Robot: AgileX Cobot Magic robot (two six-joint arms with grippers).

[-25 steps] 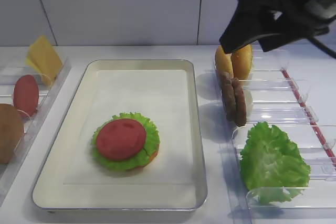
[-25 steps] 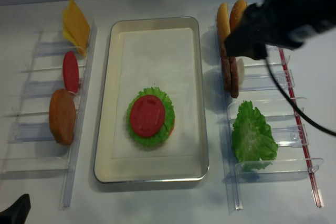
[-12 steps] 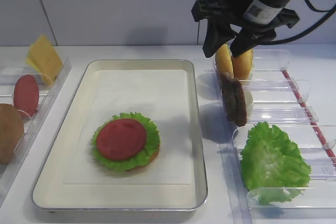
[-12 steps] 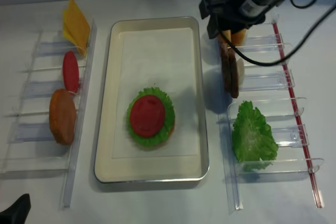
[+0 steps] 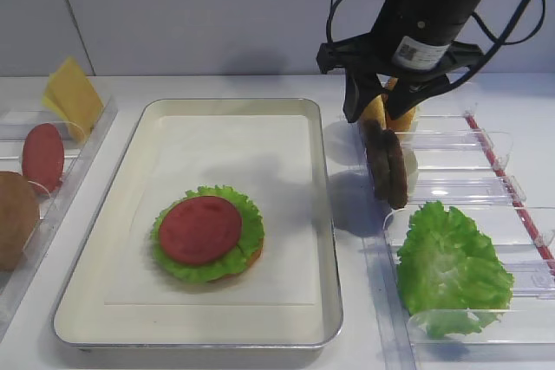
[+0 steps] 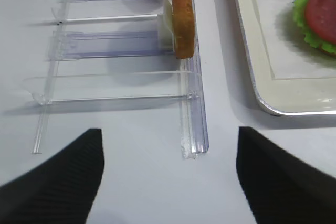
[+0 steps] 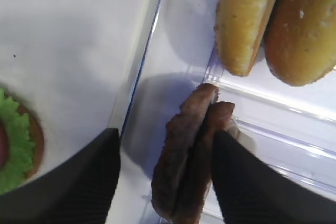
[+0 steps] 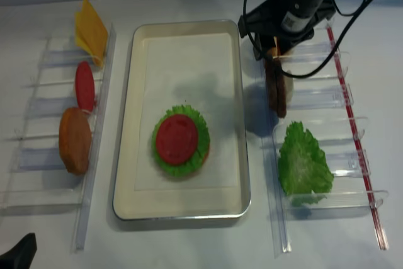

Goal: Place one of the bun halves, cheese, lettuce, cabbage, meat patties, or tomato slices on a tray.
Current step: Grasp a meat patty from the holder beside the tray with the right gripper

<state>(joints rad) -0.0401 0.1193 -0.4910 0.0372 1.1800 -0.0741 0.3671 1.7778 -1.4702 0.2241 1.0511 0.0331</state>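
Note:
The second patty (image 8: 281, 94) presses against the meat patty's side, so my right gripper will next grab the meat patty's raised top edge (image 8: 271, 81) to put the meat patty on a tray.
Two meat patties (image 7: 191, 161) stand on edge in the right clear rack (image 5: 486, 140), with two bun halves (image 7: 244, 19) just behind them. My right gripper (image 7: 165, 135) hangs open over the patties (image 5: 386, 166). The right finger is still above the right patty, and a gap stays on the left. On the tray (image 5: 325, 214) lies a stack of bun base, lettuce and tomato slice (image 5: 199, 230). More lettuce (image 5: 451, 266) fills the near right rack. My left gripper (image 6: 169, 132) is open over bare table by the left rack's end.
The left rack (image 6: 191, 108) holds cheese (image 5: 74, 97), a tomato slice (image 5: 43, 155) and a bun half (image 5: 16, 218). A red strip (image 8: 352, 137) runs along the right rack's outer side. The white wall stands close behind the racks.
My right gripper has swung in and come down from above the buns to hang over the patties, and its jaws have narrowed. The food and the left gripper have not moved.

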